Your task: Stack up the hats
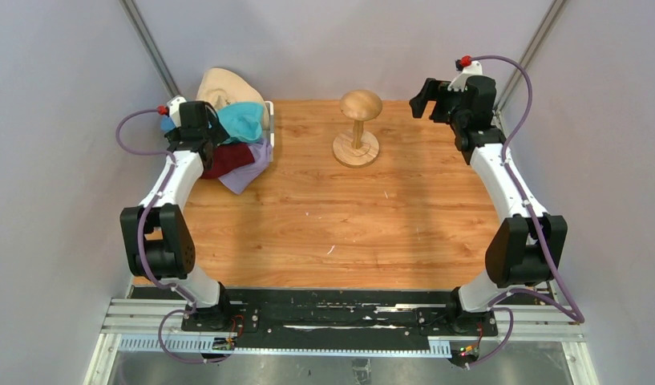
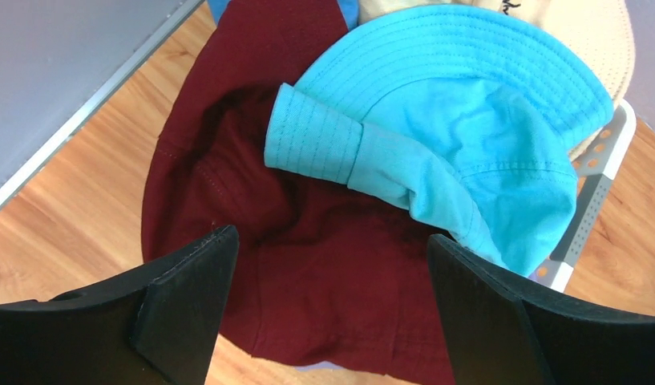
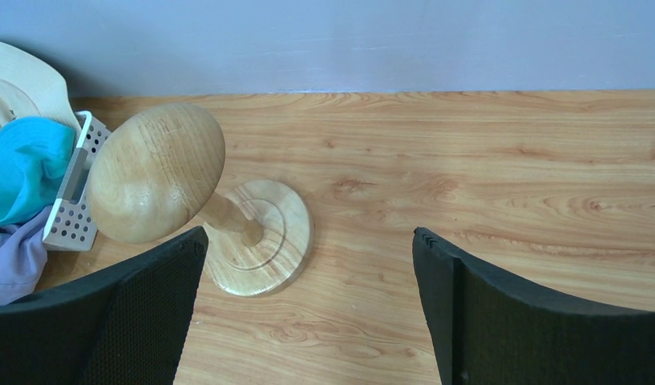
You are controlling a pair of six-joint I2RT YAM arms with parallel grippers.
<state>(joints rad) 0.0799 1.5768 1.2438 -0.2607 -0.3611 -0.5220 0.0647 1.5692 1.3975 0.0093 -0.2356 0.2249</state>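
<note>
I need to move my left gripper about 6 cm outward and about 2 cm down to the teal hat's brim before closing on it, because my fingers stop short of the teal hat's folded brim [image 2: 327,143].
The hats lie heaped at the table's far left. The teal hat [image 1: 242,120] is on top, the beige hat [image 1: 221,85] behind it, the dark red hat [image 1: 230,157] and the lavender hat [image 1: 254,168] spill onto the table. A sliver of the blue hat [image 2: 218,6] shows at the top of the left wrist view. My left gripper [image 1: 197,122] is open over the pile, its jaws straddling the dark red hat [image 2: 324,265], with the teal hat [image 2: 460,128] just beyond. My right gripper [image 1: 424,96] is open and empty at the far right, above bare table [image 3: 468,184].
The wooden mushroom-shaped stand [image 1: 357,128] stands upright at the back middle of the table; it also shows in the right wrist view [image 3: 159,172]. The white mesh basket [image 2: 592,192] lies under the hats at the back left. Grey walls close in on both sides.
</note>
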